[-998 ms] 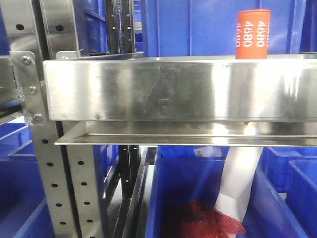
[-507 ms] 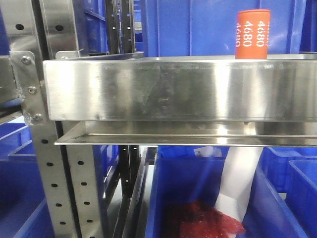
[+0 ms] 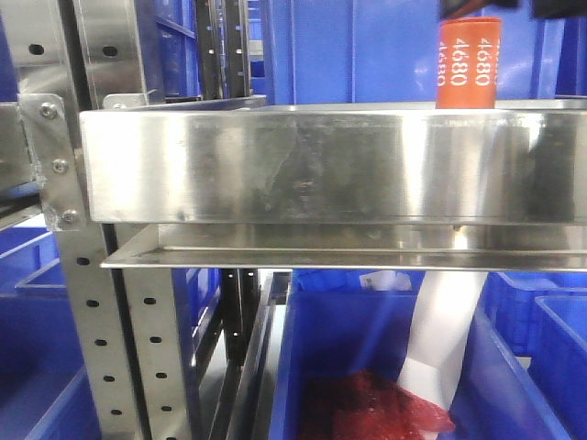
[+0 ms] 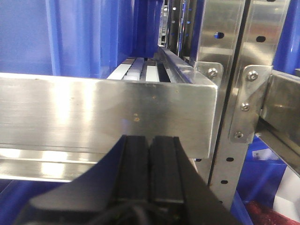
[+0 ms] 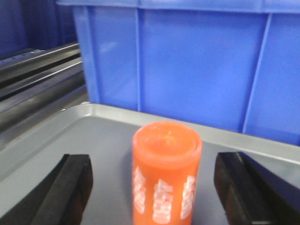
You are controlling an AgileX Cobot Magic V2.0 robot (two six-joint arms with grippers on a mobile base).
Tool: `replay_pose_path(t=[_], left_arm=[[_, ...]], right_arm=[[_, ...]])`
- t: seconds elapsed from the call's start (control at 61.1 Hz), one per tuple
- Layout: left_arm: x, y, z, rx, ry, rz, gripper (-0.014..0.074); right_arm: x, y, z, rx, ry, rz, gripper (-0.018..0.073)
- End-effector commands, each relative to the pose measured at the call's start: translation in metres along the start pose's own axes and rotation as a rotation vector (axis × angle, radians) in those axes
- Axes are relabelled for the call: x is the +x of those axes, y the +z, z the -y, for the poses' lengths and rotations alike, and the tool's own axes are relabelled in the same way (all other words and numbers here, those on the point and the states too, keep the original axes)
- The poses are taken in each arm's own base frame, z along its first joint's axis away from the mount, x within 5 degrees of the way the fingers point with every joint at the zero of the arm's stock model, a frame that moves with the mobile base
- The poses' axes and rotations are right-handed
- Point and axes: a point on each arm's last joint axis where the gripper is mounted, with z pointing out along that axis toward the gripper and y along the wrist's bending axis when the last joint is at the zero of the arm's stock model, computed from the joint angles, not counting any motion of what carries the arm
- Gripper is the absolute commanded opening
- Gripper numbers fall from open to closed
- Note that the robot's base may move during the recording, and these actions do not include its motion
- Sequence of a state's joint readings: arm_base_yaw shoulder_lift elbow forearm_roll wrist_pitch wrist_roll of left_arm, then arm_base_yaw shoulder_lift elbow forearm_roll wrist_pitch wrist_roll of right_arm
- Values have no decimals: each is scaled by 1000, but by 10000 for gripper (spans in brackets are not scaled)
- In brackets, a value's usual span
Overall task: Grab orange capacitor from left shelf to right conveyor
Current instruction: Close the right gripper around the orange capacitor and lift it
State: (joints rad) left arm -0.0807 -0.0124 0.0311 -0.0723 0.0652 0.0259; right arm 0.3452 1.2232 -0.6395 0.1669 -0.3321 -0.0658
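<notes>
Next, my right gripper grabs the orange capacitor by its printed cylindrical body (image 3: 467, 64) to carry it to the conveyor.
The orange capacitor (image 3: 468, 64) stands upright on the left shelf (image 3: 321, 165), behind its tall shiny front lip, at the right of the front view. In the right wrist view the capacitor (image 5: 166, 173) stands between my right gripper's wide-open fingers (image 5: 75, 183), touching neither. My right gripper (image 5: 157, 187) hangs just above the capacitor; its dark underside shows at the top right of the front view (image 3: 481, 9). My left gripper (image 4: 150, 154) is shut and empty, in front of the shelf lip (image 4: 103, 112). The right conveyor is out of view.
Blue plastic bins stand behind the shelf (image 3: 367, 50) and below it (image 3: 367, 367); the lower one holds red material and a white sheet (image 3: 440, 339). Perforated grey uprights (image 3: 138, 348) carry the shelf at the left. A blue bin wall (image 5: 197, 65) rises right behind the capacitor.
My right gripper has come down into the top right of the front view, over the capacitor. The capacitor and shelf have not moved.
</notes>
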Motion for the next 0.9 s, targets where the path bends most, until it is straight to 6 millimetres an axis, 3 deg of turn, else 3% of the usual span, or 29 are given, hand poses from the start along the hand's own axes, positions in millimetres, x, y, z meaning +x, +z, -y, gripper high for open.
replay_pose_path(t=[0.0, 0.295, 0.704, 0.786, 0.884], left_arm=[[-10, -1, 0, -4, -3, 104, -127], [-10, -1, 0, -4, -3, 104, -127], [-10, -1, 0, -4, -3, 104, -127], [-10, -1, 0, -4, -3, 104, -127], [-10, -1, 0, -4, -3, 104, -127]], right_arm=[[-21, 6, 1, 13, -5, 163, 628], [-10, 23, 16, 74, -7, 176, 628], [-2, 43, 13, 44, -1, 180, 619], [1, 46, 14, 45, -2, 169, 580], [4, 48, 14, 46, -2, 159, 470]])
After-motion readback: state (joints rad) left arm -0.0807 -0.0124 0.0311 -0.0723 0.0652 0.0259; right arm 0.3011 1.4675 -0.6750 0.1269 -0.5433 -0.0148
